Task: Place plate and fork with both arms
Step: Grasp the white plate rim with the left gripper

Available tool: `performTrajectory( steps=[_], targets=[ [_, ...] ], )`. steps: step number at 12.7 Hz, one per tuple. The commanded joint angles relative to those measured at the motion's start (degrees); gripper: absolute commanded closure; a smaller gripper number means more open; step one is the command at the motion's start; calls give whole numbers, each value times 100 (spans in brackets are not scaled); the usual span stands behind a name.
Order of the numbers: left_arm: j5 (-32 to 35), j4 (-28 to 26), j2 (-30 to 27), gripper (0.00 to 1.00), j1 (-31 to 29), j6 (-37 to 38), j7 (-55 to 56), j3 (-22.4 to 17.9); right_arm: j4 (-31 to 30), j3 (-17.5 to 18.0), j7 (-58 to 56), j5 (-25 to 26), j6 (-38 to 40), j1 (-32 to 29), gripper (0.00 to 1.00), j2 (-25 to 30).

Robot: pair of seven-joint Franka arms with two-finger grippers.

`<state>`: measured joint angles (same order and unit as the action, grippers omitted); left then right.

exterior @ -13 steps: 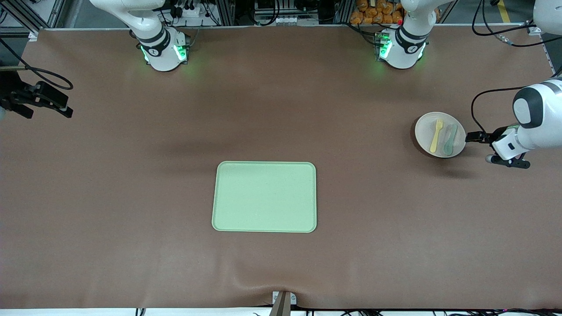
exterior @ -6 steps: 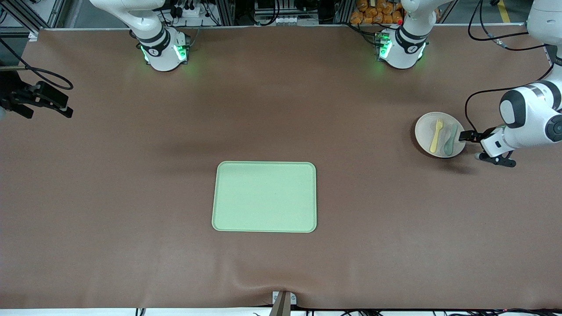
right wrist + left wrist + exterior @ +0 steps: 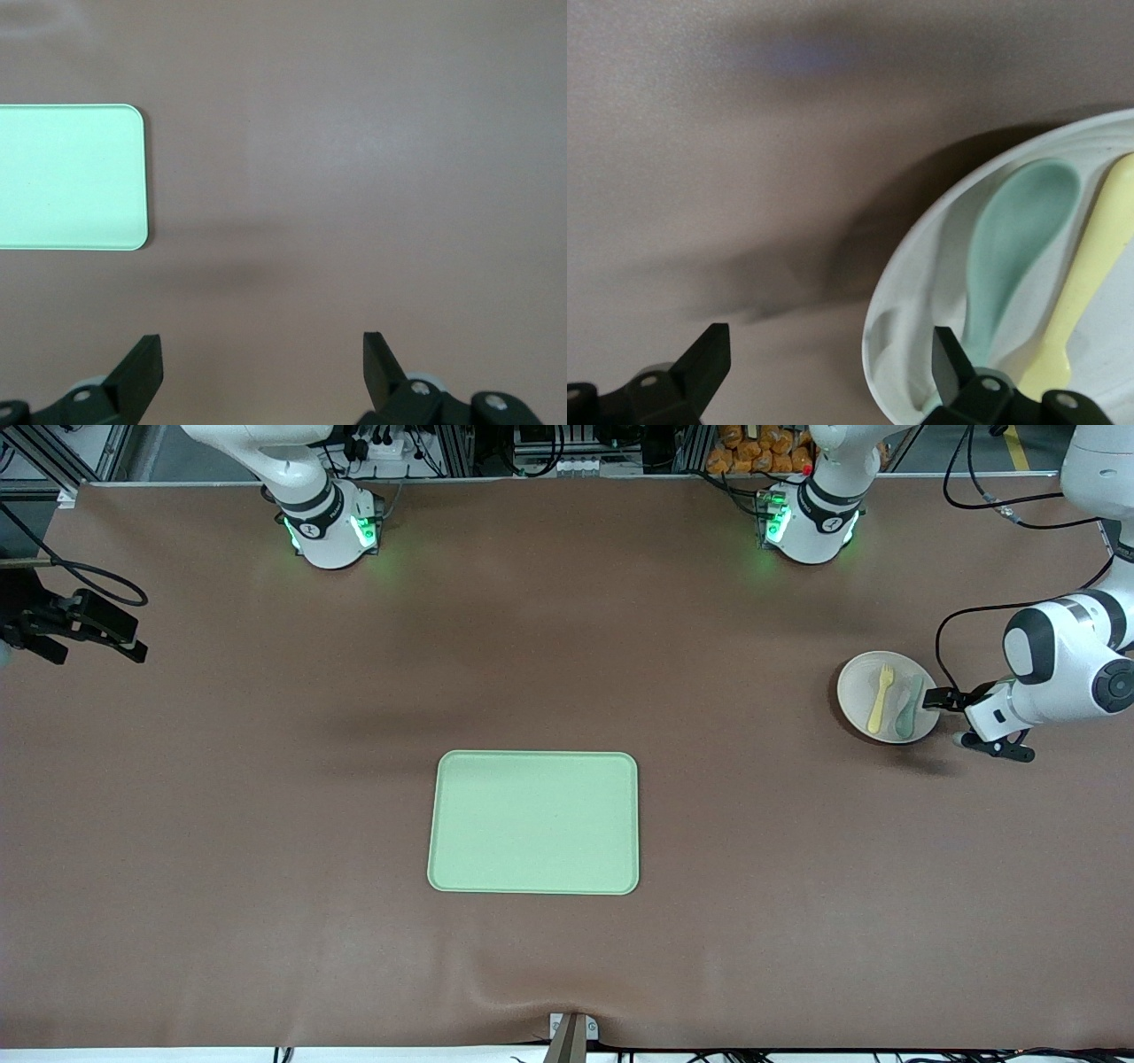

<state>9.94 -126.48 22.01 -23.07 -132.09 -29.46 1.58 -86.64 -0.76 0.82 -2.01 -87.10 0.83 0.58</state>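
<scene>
I should grab the off-white plate by its rim (image 3: 936, 719) with my left gripper next. Then I will put the plate with its fork on the green tray (image 3: 533, 822).
The off-white plate (image 3: 858, 691) lies on the table at the left arm's end. The pale yellow fork (image 3: 881, 700) lies in it beside a grey-green spoon (image 3: 905, 707). My left gripper (image 3: 946, 719) is low at the plate's edge and open. One finger stands over the plate's inside by the spoon's handle, the other over bare table, so the rim (image 3: 888, 305) sits between them. The fork (image 3: 1090, 266) and spoon (image 3: 1014, 239) show close in the left wrist view. My right gripper (image 3: 261, 372) is open over bare table and holds nothing.
A light green rectangular tray (image 3: 533, 822) lies mid-table, nearer to the front camera than the plate; its corner (image 3: 97, 177) shows in the right wrist view. Brown table cover spreads all around. Both arm bases stand along the table's edge farthest from the front camera.
The left arm has dropped and slid toward the plate, bringing one finger over the rim. The plate, fork, spoon and tray have not moved.
</scene>
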Motion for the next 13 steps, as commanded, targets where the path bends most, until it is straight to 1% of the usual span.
performTrajectory(
  steps=[1,5,6,7,8,13],
  targets=[
    [122,-60,14,0,-66,-98,-51,44,-73,-47,-56,-71,26,31,0,91],
    [122,-60,84,1,-57,-89,-42,44,-73,-47,-56,-80,27,31,0,91],
    [122,-60,93,19,-57,-98,-42,44,-73,-47,-56,-71,26,31,0,91],
    [122,-60,93,55,-48,-89,-42,44,-73,-47,-56,-80,35,31,0,91],
    [122,-52,85,100,-22,-89,-42,53,-73,-47,-56,-71,35,31,0,91],
    [131,-34,67,100,5,-89,-7,71,-73,-47,-56,-71,26,31,0,91]
  ],
)
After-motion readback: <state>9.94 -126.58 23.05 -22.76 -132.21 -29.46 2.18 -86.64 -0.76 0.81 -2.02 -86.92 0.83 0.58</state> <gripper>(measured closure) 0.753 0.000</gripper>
